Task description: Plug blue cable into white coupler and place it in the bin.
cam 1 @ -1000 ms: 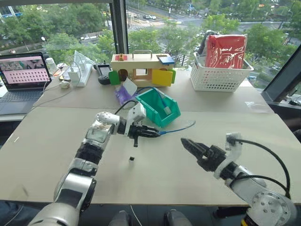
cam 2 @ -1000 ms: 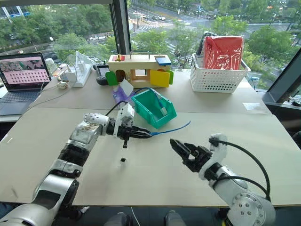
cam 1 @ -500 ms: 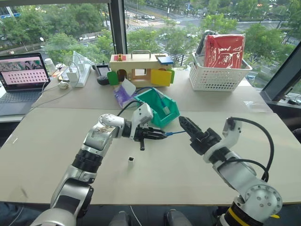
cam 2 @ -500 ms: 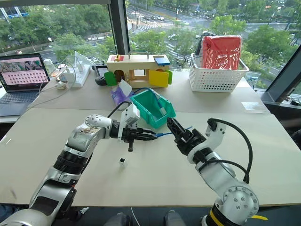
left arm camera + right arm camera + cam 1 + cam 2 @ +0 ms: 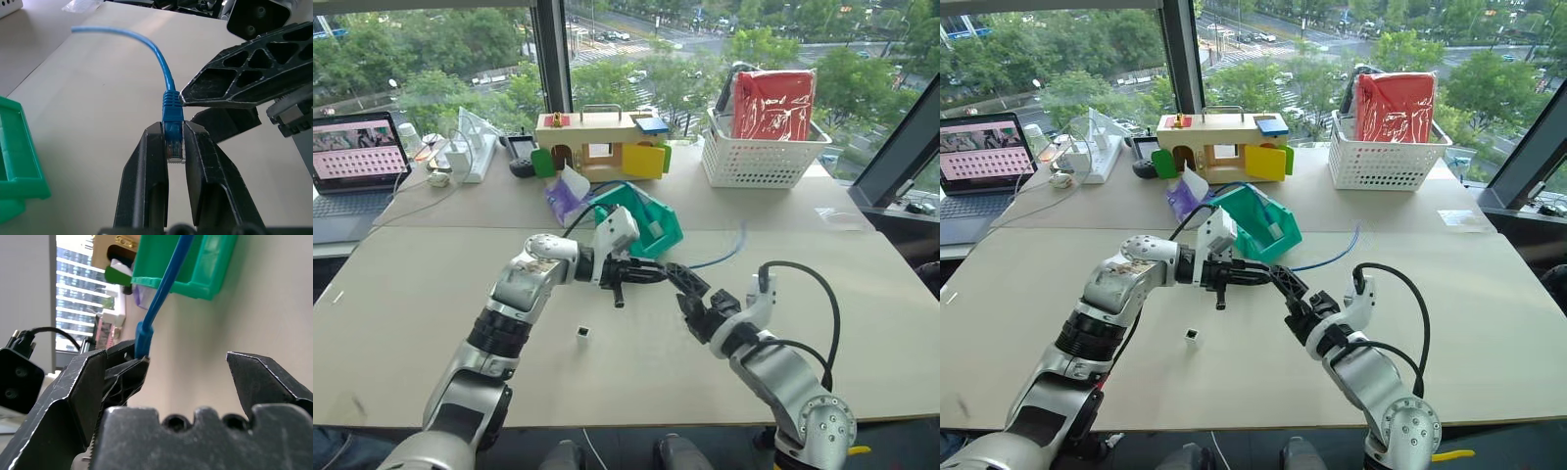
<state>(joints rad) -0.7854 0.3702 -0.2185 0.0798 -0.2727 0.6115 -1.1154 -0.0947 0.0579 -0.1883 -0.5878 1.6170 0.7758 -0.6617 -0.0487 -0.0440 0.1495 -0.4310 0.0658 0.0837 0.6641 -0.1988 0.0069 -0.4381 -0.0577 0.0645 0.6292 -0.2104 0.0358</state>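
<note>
The left gripper's fingers are covering the plug, so the right gripper will next take the blue cable by its boot (image 5: 143, 340), which pokes out past those fingers.
My left gripper (image 5: 658, 273) is shut on the plug end of the blue cable (image 5: 172, 110), held above the table with its fingers pointing to the right. From there the cable (image 5: 726, 255) arcs away to the right, its free end in the air. My right gripper (image 5: 681, 286) stands open right beside that plug, and one of its fingers (image 5: 244, 81) nearly touches the cable's boot. The white coupler (image 5: 583, 333) lies alone on the table, below and left of both grippers. The teal bin (image 5: 647, 219) stands just behind the left gripper.
At the back right a white lattice basket (image 5: 762, 159) holds a red bag. A wooden toy house (image 5: 605, 147) stands behind the bin, with a purple packet (image 5: 562, 197) in front of it. A laptop (image 5: 354, 155) sits at the far left.
My right gripper has swung in from the right and rolled, coming up against the left gripper's tip. The left gripper keeps its hold, and the cable's free end has lifted.
</note>
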